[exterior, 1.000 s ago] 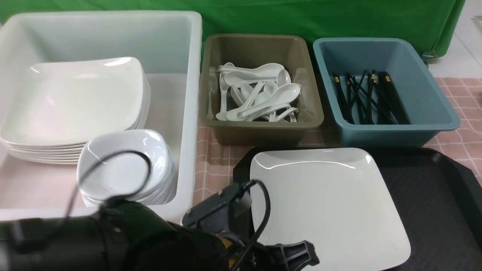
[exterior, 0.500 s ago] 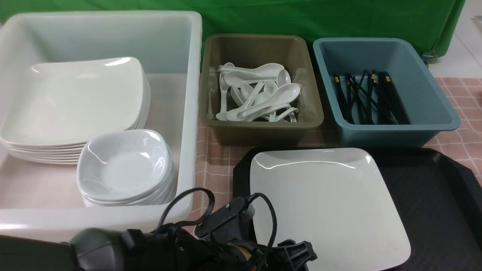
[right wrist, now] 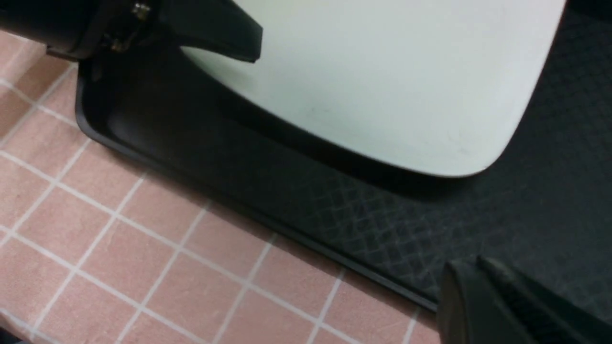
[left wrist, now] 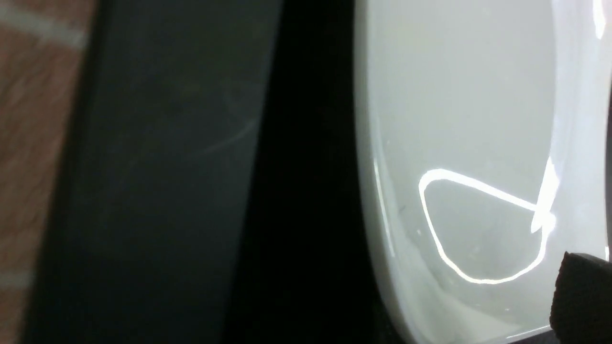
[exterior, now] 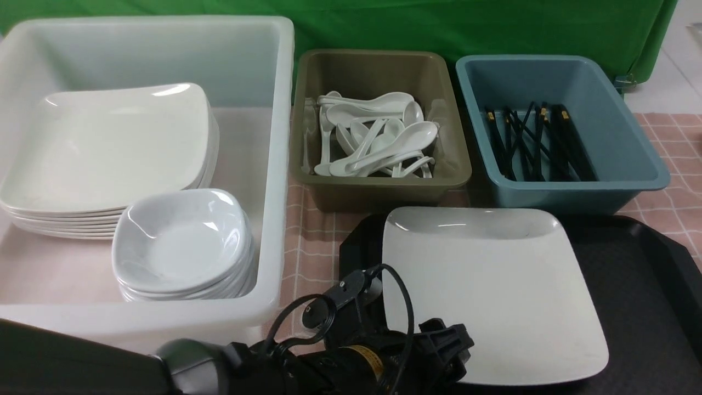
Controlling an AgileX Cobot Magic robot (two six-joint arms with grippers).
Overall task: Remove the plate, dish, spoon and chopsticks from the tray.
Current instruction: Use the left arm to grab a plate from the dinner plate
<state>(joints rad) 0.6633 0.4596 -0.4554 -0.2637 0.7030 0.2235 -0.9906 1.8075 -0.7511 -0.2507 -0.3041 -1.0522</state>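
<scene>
The plate is far wider than my fingers can open, so my left gripper will next grab the plate by its thin rim [exterior: 471, 379], which stands off the tray [exterior: 630, 285].
The white square plate [exterior: 493, 296] is the only thing on the black tray [exterior: 630, 285]. Its far edge reaches the tray's far rim. My left gripper [exterior: 455, 351] is open at the plate's near left corner. In the right wrist view one of its fingers [right wrist: 224, 38] lies over the plate [right wrist: 382, 81], whose near rim stands off the tray [right wrist: 382, 220]. In the left wrist view a finger pad [left wrist: 581, 296] rests against the plate [left wrist: 459, 119]. My right gripper [right wrist: 471, 272] is shut and empty above the tray's near edge. No dish, spoon or chopsticks show on the tray.
A white tub [exterior: 274, 164] at the left holds stacked plates [exterior: 109, 148] and small dishes [exterior: 181, 241]. An olive tub [exterior: 384, 192] holds several spoons [exterior: 373, 142]. A blue tub [exterior: 576, 195] holds chopsticks [exterior: 537, 142]. Both stand just behind the tray.
My left gripper has come down and opened at the plate's near left corner. The plate has slid away and to the right.
</scene>
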